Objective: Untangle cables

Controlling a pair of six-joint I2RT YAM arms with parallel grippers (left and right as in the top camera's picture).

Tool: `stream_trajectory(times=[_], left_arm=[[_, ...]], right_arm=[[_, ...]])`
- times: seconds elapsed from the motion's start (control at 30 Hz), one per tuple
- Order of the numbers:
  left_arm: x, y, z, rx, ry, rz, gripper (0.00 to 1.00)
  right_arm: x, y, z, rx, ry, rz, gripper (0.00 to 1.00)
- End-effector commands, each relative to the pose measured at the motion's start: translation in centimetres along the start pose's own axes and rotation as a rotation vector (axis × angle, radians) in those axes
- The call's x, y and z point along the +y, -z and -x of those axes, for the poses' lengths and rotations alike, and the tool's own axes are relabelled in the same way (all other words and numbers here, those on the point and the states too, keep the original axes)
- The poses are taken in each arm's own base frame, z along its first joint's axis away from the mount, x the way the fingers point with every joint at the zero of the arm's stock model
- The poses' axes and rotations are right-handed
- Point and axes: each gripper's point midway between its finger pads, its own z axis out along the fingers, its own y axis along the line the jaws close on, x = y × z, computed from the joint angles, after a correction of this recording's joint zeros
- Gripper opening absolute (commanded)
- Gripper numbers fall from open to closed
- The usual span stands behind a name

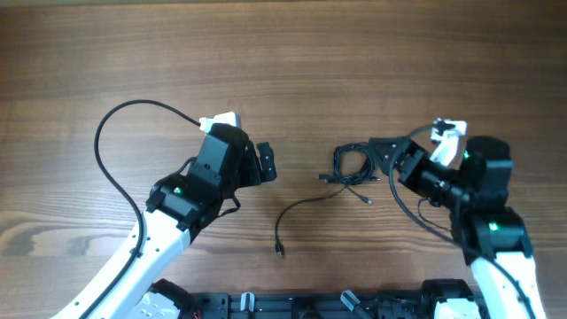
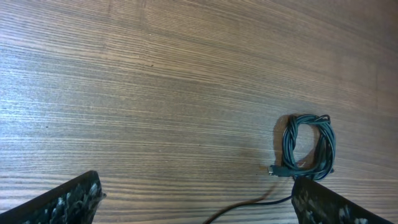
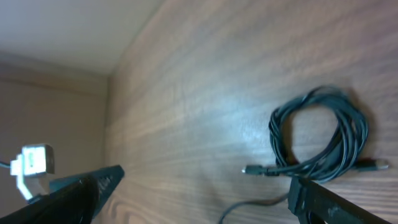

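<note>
The right gripper will next grab the coiled bundle (image 1: 351, 165) by its side away from the left gripper, so the opposite loops stay free to untangle.
The cables form a small black coiled bundle (image 1: 351, 165) on the wooden table between my two grippers. A single loose cable (image 1: 301, 208) trails from the bundle toward the front and ends in a small plug (image 1: 280, 252). My left gripper (image 1: 268, 163) stands open to the left of the bundle, holding nothing. In the left wrist view the coil (image 2: 308, 147) lies just beyond the right finger (image 2: 329, 204). My right gripper (image 1: 384, 164) is open at the bundle's right side. In the right wrist view the coil (image 3: 320, 134) sits above the right finger (image 3: 339, 204), a plug (image 3: 252, 169) sticking out leftward.
A thick black robot wire (image 1: 111, 146) loops over the table at the left, running to the left arm. The arm bases (image 1: 337, 306) line the front edge. Bare wood (image 1: 283, 62) fills the far half of the table.
</note>
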Motion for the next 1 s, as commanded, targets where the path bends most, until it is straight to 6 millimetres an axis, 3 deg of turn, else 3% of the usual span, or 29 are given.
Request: stream_trajectory(times=[0.0, 0.1, 0.23, 0.37, 0.5, 0.67, 0.77, 0.9, 0.97], left_arm=[[-0.1, 0.4, 0.8, -0.028, 0.007, 0.0, 1.0], [-0.1, 0.4, 0.8, -0.028, 0.007, 0.0, 1.0], [-0.1, 0.4, 0.8, -0.028, 0.007, 0.0, 1.0], [-0.1, 0.4, 0.8, -0.028, 0.007, 0.0, 1.0], [-0.1, 0.4, 0.8, -0.028, 0.007, 0.0, 1.0], [-0.1, 0.4, 0.8, -0.028, 0.007, 0.0, 1.0], [-0.1, 0.4, 0.8, -0.028, 0.007, 0.0, 1.0], [-0.1, 0.4, 0.8, -0.028, 0.007, 0.0, 1.0], [-0.1, 0.4, 0.8, -0.028, 0.007, 0.0, 1.0]], right_arm=[[-0.1, -1.9, 0.6, 0.042, 0.034, 0.02, 1.0], [-2.5, -3.8, 1.3, 0.031, 0.023, -0.087, 0.97], [-8.0, -4.4, 3.5, -0.062, -0.044, -0.391, 0.89], [-11.4, -5.4, 3.6, -0.057, -0.044, -0.514, 0.75], [-12.2, -8.1, 2.7, 0.031, 0.084, -0.496, 0.6], [-13.2, -11.1, 0.5, 0.106, 0.147, -0.517, 0.55], [-15.0, -11.6, -0.3, 0.118, 0.169, -0.603, 0.38], [-16.0, -11.6, -1.3, 0.15, 0.127, -0.637, 0.27], [-15.6, -11.9, -2.0, 0.18, 0.115, -0.603, 0.06]])
